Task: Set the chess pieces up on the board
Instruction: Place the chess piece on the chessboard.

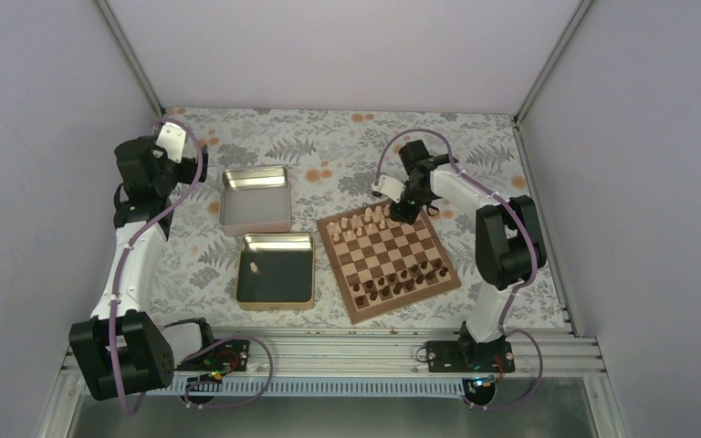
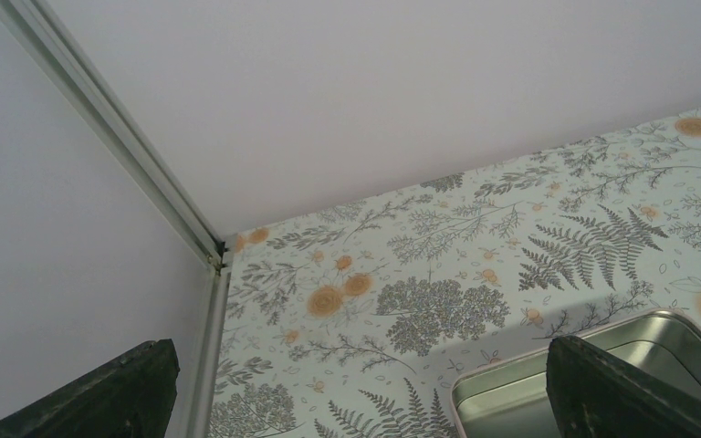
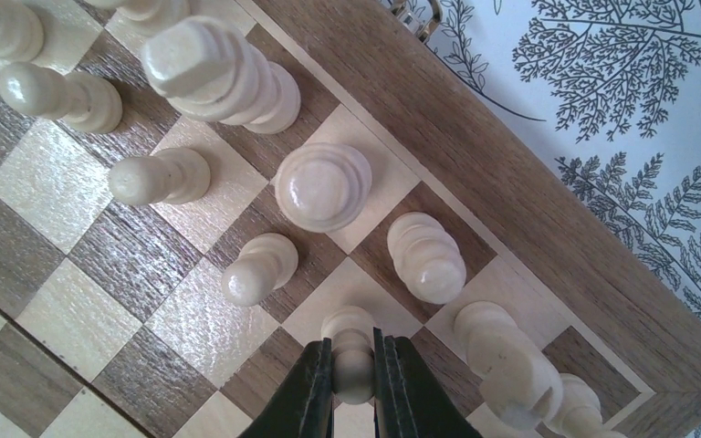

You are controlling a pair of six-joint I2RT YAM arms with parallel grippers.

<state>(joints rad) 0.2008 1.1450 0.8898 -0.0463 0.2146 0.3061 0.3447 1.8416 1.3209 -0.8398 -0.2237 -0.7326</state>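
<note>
The pale pawn's base shows in a light square and the pawn would end standing on that square, so it is time for my right gripper to open.
The board (image 1: 389, 262) lies right of centre with pale chess pieces (image 1: 358, 224) along its far edge and dark ones along its near edge. My right gripper (image 1: 405, 213) is at the board's far right corner. In the right wrist view it (image 3: 353, 379) is shut on a pale pawn (image 3: 352, 354) standing over a light square, with other pale pieces (image 3: 322, 185) around it. One pale piece (image 1: 254, 268) lies in the near tin. My left gripper (image 1: 166, 170) is open and empty at the far left, above the cloth; its fingertips (image 2: 602, 388) frame a tin corner.
Two square metal tins sit left of the board, the far one (image 1: 256, 199) empty, the near one (image 1: 276, 270) dark inside. A floral cloth (image 1: 347, 155) covers the table. White walls enclose three sides. A metal rail (image 1: 347, 351) runs along the near edge.
</note>
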